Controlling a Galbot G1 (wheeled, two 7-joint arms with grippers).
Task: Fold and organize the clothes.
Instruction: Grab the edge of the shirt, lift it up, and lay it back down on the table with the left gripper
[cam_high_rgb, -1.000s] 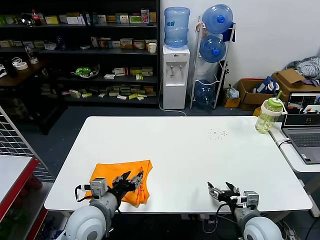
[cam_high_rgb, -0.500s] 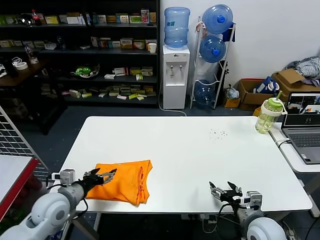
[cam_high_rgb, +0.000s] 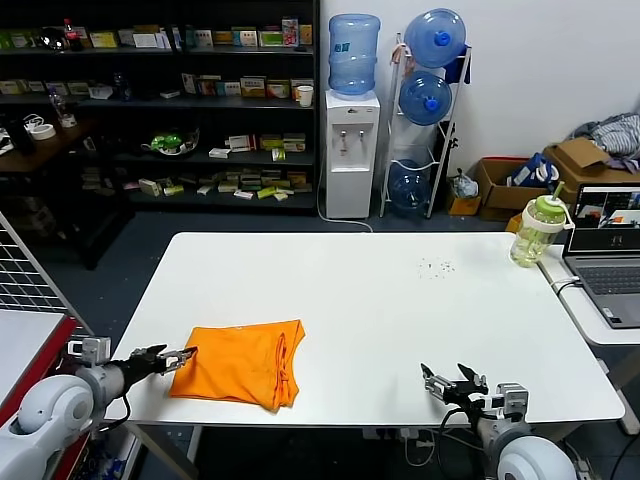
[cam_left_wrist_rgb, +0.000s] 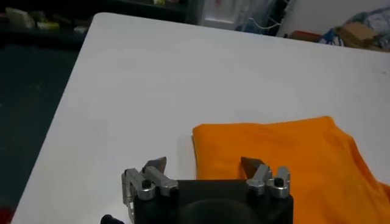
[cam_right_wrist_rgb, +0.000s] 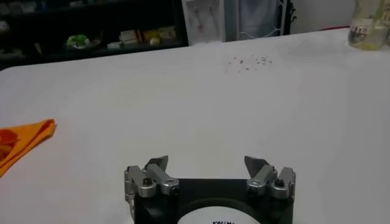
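Note:
The left gripper takes hold of the folded orange T-shirt by its layered edge (cam_high_rgb: 186, 362) next, to move it into place.
The orange T-shirt (cam_high_rgb: 240, 363) lies folded into a rectangle near the table's front left edge. It also shows in the left wrist view (cam_left_wrist_rgb: 286, 158), and its edge shows in the right wrist view (cam_right_wrist_rgb: 18, 143). My left gripper (cam_high_rgb: 172, 357) is open and empty, just off the shirt's left edge at table height (cam_left_wrist_rgb: 204, 165). My right gripper (cam_high_rgb: 447, 381) is open and empty at the front right edge of the table (cam_right_wrist_rgb: 207, 163), well apart from the shirt.
The white table (cam_high_rgb: 400, 300) has small dark specks (cam_high_rgb: 436, 266) toward the back. A green-lidded bottle (cam_high_rgb: 535, 230) stands on the white table's back right corner, and a laptop (cam_high_rgb: 608, 255) on a side table at the right. Shelves and water bottles are behind.
My left arm has swung left and pulled back off the shirt, from over its front edge to beside its left edge. The shirt lies flat. The right arm has barely moved.

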